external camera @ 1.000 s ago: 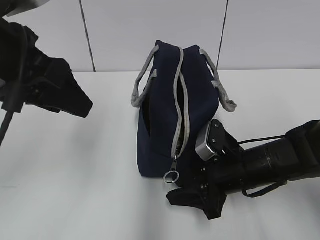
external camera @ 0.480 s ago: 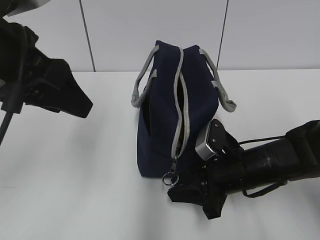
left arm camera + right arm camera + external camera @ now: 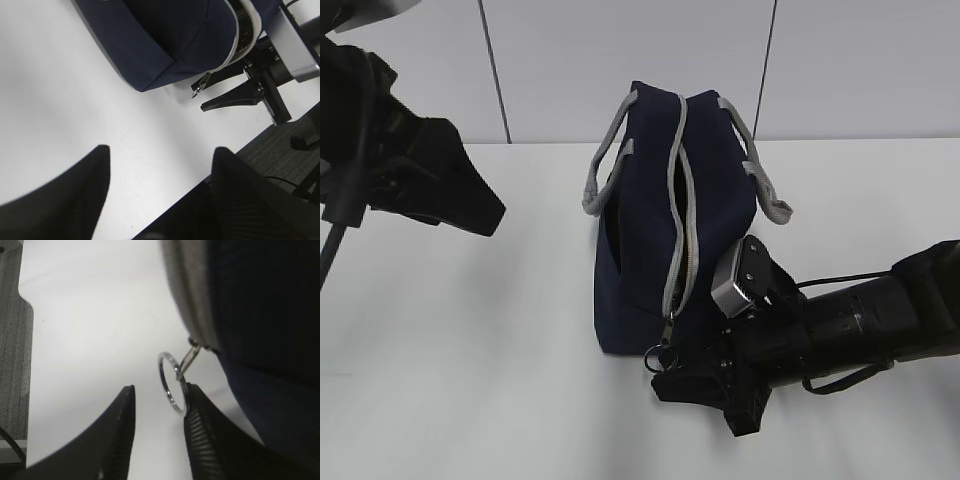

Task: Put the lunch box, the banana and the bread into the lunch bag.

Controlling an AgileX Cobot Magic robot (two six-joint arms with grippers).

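Note:
My right gripper grabs the metal ring pull by its free outer curve [image 3: 656, 370] next, because its hinged end sits close against the zipper and navy fabric [image 3: 670, 318].
The navy-blue lunch bag [image 3: 670, 220] stands upright on the white table, its grey zipper [image 3: 682, 230] partly parted along the top and near side. The metal pull ring [image 3: 656, 356] hangs at the zipper's lower end. My right gripper [image 3: 665, 378] lies low by the bag's front corner, open, with the ring [image 3: 170, 382] just inside its right finger [image 3: 200, 415], touching it. My left gripper [image 3: 157, 165] is open and empty, raised at the left, away from the bag [image 3: 170, 40]. The lunch box, banana and bread are out of view.
The table's front edge [image 3: 200, 185] runs close to the left gripper's fingers, with grey floor beyond. A white panelled wall [image 3: 620, 60] stands behind the table.
My right gripper has barely moved beside the pull ring, which hangs in about the same place. The left arm has not moved.

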